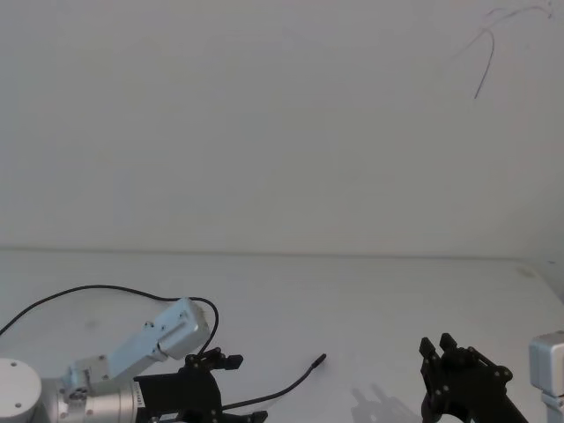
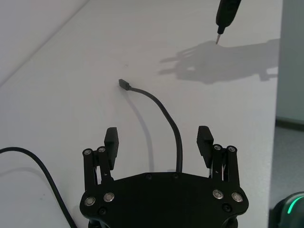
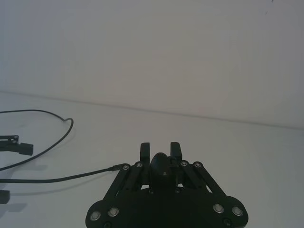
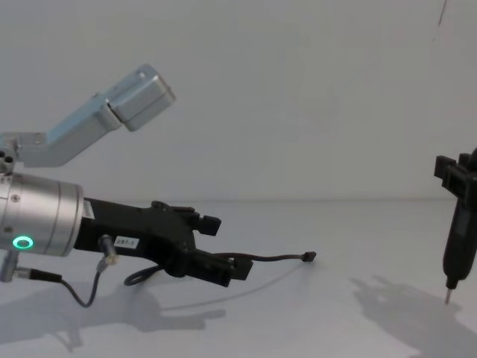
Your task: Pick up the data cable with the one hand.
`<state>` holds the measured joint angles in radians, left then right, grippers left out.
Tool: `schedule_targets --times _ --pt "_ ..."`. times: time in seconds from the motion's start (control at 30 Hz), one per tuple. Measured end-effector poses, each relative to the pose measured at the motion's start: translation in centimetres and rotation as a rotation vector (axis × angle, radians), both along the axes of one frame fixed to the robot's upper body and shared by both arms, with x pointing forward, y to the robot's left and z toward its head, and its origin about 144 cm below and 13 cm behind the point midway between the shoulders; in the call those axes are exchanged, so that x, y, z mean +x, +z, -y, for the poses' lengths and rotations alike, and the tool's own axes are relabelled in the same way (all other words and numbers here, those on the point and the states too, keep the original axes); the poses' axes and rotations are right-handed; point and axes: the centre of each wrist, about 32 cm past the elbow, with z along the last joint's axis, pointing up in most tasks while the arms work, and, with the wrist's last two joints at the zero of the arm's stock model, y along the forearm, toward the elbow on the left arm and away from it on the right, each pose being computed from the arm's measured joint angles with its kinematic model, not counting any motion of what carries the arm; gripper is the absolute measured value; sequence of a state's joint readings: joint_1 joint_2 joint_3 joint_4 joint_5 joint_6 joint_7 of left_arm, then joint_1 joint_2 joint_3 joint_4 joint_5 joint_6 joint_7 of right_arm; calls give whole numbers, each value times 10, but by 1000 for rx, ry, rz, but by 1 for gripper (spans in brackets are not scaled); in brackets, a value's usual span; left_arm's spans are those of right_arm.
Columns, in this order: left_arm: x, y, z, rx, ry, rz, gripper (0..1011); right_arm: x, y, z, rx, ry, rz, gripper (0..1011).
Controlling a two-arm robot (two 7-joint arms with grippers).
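Observation:
My left gripper grabs the thin cord behind that plug [image 2: 176, 137] next, to keep the data cable's small dark plug [image 2: 124, 84] free.
The data cable [image 1: 284, 387] is a thin black cord lying on the white table, ending in a small dark plug [image 1: 320, 359]. Its far length loops back in a wide arc [image 1: 106, 287]. My left gripper [image 1: 234, 388], the one hand with the silver cylinder and green ring light [image 4: 24, 242], is open and low over the cable. In the left wrist view the cable [image 2: 178, 142] runs between the two fingers of the left gripper [image 2: 158, 140], nearer one of them, and the plug [image 2: 123, 83] lies beyond. From the chest the left gripper [image 4: 223, 247] straddles the cable [image 4: 276, 258]. My right gripper [image 1: 438, 344] hovers shut, off to the right.
The white table [image 1: 370, 291] meets a plain white wall behind. The black tool in the right gripper [image 4: 456, 224] hangs tip down above its shadow, well apart from the plug [image 4: 310, 257]. The table's right edge [image 2: 277, 95] shows in the left wrist view.

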<state>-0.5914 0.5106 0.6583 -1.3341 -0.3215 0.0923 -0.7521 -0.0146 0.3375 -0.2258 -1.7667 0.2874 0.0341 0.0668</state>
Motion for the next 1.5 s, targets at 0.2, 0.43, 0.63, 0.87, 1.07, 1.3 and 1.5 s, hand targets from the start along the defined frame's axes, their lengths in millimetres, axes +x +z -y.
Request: schedule_targets --times 0.2,0.43,0.63,0.87,1.07,1.3,1.5 --pt "2 -2 7 10 5 25 907 0 0 0 0 0 0 251" --pt "3 -3 12 17 8 43 739 0 0 0 0 0 0 251" --pt "4 -3 15 20 8 52 543 0 0 0 0 0 0 251" --pt "4 -3 17 23 10 59 316 0 0 0 0 0 0 251" --pt "4 -3 18 24 10 62 125 0 0 0 0 0 0 251" --pt "4 -4 19 25 10 64 42 0 0 0 0 0 0 251" --pt "5 -4 19 25 10 66 42 0 0 0 0 0 0 251"
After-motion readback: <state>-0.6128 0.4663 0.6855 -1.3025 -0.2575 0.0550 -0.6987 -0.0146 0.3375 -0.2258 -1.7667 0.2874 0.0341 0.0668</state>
